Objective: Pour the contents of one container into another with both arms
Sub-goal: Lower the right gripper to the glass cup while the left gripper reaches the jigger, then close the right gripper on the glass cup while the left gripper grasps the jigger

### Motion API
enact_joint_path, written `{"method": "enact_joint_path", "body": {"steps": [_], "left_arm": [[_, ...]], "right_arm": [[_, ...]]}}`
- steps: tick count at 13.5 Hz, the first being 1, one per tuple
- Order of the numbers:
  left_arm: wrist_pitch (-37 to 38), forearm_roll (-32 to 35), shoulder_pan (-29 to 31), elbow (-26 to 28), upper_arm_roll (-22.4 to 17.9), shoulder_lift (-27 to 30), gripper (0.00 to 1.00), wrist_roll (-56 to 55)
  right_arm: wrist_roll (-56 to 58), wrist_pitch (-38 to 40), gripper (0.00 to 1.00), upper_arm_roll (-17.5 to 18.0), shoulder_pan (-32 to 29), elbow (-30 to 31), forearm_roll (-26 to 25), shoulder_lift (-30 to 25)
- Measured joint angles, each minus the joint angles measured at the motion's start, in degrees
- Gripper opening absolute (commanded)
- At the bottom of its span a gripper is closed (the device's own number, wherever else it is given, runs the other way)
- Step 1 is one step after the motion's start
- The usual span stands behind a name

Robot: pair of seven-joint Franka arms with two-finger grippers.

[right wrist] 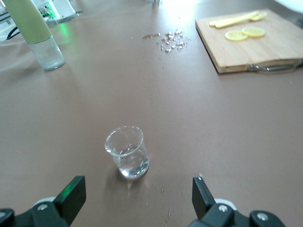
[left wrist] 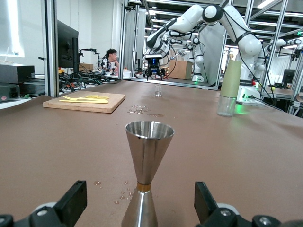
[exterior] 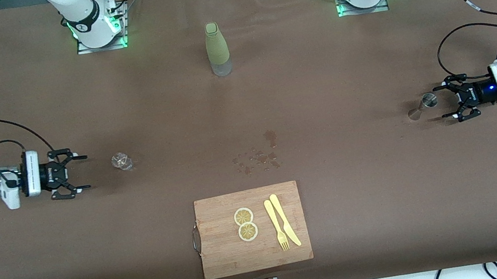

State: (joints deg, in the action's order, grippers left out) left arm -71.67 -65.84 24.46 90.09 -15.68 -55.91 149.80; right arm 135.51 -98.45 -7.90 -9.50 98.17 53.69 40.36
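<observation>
The steel jigger's wide cup (left wrist: pixel 149 142) should stay free for pouring, so my left gripper should next grab the jigger by its narrow middle (left wrist: pixel 144 187).
A steel hourglass-shaped jigger (exterior: pixel 424 106) stands upright toward the left arm's end of the table. My left gripper (exterior: pixel 441 101) is low at it, open, and the jigger (left wrist: pixel 147 156) stands just ahead of the spread fingertips, touching neither. Both black fingers (left wrist: pixel 73 201) are well apart from it around the left gripper (left wrist: pixel 139 195). Toward the right arm's end stands a small clear glass (exterior: pixel 121 161). My right gripper (exterior: pixel 84 172) faces it, open and a short way off. In the right wrist view the glass (right wrist: pixel 128 152) lies ahead of the open right gripper (right wrist: pixel 137 191).
A tall bottle with an olive-green sleeve (exterior: pixel 217 49) stands mid-table, nearer the bases. A wooden cutting board (exterior: pixel 227 254) holds two lemon slices (exterior: pixel 245 224) plus a yellow knife and fork (exterior: pixel 282 227) at the camera's edge. Spilled drops (exterior: pixel 256 158) lie between board and bottle.
</observation>
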Motion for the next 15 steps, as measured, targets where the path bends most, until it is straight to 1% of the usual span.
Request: {"method": "enact_joint_path", "body": {"steps": [2,4,7,11,14,15], "left_arm": [[0.0,-0.3,-0.8,-0.7,0.0,-1.0,1.00,0.4],[0.0,-0.6,-1.7,-0.9,0.0,-1.5,1.00,0.6],[0.0,-0.6,-3.0,-1.0,0.1,-1.8,1.00,0.7],[0.0,-0.6,-3.7,-1.1,0.1,-2.3,1.00,0.7],[0.0,-0.6,-3.9,-1.1,0.1,-2.6,1.00,0.7],[0.0,-0.6,-4.0,-1.0,0.1,-2.7,0.99,0.7]], "right_arm": [[3.8,1.0,1.00,0.5,0.1,0.0,3.0,3.2],[6.3,2.9,1.00,1.7,0.1,-0.1,4.6,5.0],[9.2,3.2,1.00,3.7,0.3,-0.1,4.8,6.2],[11.5,3.4,1.00,3.9,0.3,-0.1,5.4,7.9],[12.2,3.5,0.98,5.2,0.4,-0.1,5.9,8.8],[12.3,3.5,0.84,5.4,0.4,-0.1,6.0,9.2]]}}
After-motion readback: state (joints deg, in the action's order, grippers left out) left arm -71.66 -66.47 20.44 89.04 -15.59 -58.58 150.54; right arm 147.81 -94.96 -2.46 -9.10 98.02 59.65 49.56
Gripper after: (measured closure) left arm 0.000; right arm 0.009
